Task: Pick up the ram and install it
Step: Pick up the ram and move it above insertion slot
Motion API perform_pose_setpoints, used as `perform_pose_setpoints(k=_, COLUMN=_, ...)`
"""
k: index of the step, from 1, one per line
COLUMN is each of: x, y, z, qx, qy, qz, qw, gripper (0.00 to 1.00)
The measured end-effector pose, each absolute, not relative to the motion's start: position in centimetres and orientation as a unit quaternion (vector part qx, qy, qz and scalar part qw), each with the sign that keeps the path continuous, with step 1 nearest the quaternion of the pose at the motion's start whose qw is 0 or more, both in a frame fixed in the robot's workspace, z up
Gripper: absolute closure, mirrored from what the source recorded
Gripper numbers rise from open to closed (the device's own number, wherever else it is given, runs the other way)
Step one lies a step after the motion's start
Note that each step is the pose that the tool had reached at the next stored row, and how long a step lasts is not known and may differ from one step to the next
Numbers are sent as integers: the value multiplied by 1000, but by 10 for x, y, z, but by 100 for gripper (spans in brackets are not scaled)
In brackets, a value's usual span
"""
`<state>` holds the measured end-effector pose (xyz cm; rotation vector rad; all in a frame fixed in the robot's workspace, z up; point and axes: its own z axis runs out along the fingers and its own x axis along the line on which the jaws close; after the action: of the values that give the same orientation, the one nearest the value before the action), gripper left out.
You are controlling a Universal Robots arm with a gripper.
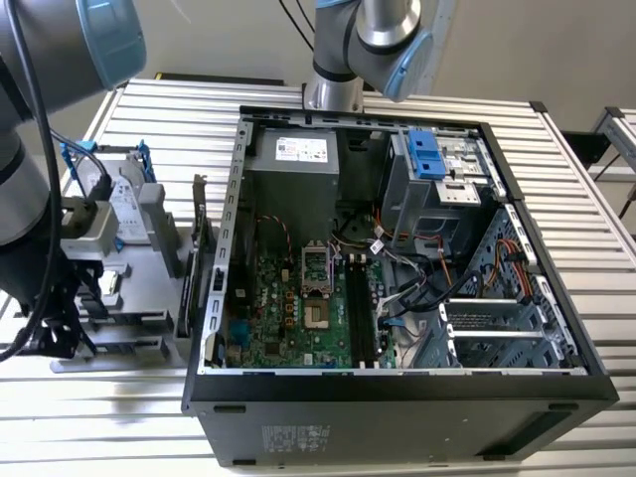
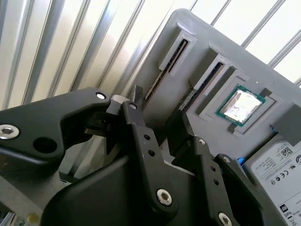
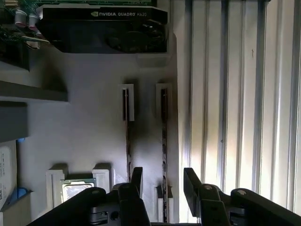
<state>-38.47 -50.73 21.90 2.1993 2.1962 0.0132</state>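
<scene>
The gripper grabs the outer ram stick by its long edge (image 3: 164, 141) next, to install it in the motherboard's slots.
Two ram sticks stand edge-on in slots of a grey holder tray (image 3: 84, 122). In the first wrist view my gripper (image 3: 163, 182) is open, its black fingers (image 3: 190, 181) straddling the outer ram (image 3: 164, 136), the one nearest the tray's edge, with a gap on each side. The other ram (image 3: 127, 141) lies just outside one finger. In the second wrist view the same ram (image 2: 170, 63) runs toward the gripper (image 2: 157, 110). In the exterior view the arm (image 1: 30, 199) hangs over the tray (image 1: 139, 308) at the exterior view's left. The motherboard's long black memory slots (image 1: 360, 308) lie inside the open computer case (image 1: 397, 393).
The tray also holds a black graphics card (image 3: 103, 28), a processor chip (image 2: 241, 104) and a hard drive (image 2: 277, 162). A second robot arm (image 1: 368, 40) stands behind the case. Everything rests on a slatted metal table (image 1: 586, 179).
</scene>
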Motion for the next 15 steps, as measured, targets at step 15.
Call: perform_pose_setpoints(k=15, x=-380, y=-511, z=200, qx=708, qy=707, qz=2, qw=15, gripper=0)
